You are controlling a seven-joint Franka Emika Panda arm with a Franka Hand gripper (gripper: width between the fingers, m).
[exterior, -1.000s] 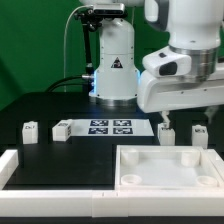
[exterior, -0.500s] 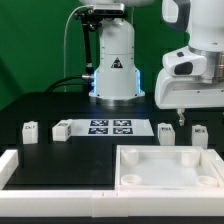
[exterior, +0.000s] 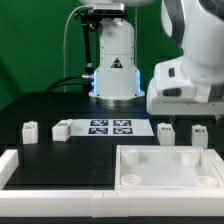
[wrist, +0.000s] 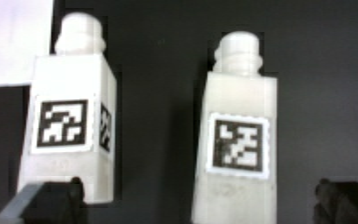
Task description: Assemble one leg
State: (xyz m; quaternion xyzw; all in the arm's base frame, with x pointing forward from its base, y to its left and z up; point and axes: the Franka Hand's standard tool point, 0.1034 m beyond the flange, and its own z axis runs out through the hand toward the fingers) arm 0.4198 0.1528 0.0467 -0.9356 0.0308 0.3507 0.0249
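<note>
The gripper should next grab the leg farther from the marker board by its tagged body [exterior: 199,137] [wrist: 238,150], so that the leg's rounded peg stays free for the white panel.
Four small white legs with marker tags lie on the black table: two at the exterior view's left [exterior: 30,131] [exterior: 62,129] and two at its right [exterior: 166,131] [exterior: 200,133]. My gripper [exterior: 185,119] hangs over the right pair, its fingers mostly hidden by the arm's white body. In the wrist view, two legs lie side by side [wrist: 78,110] [wrist: 240,125]. My gripper [wrist: 197,205] is open and empty. One dark fingertip [wrist: 48,200] is beside the first leg and the other [wrist: 346,198] is beyond the second, touching neither.
The marker board [exterior: 110,127] lies between the leg pairs and shows in the wrist view's corner [wrist: 2,40]. A large white tray-like panel [exterior: 165,182] sits at the front right. A white L-shaped rail [exterior: 20,168] lies at the front left. The robot base [exterior: 114,65] stands behind.
The arm has moved from over the nearer right leg toward the exterior view's right, then come back a little to the left over the right pair. No leg has moved.
</note>
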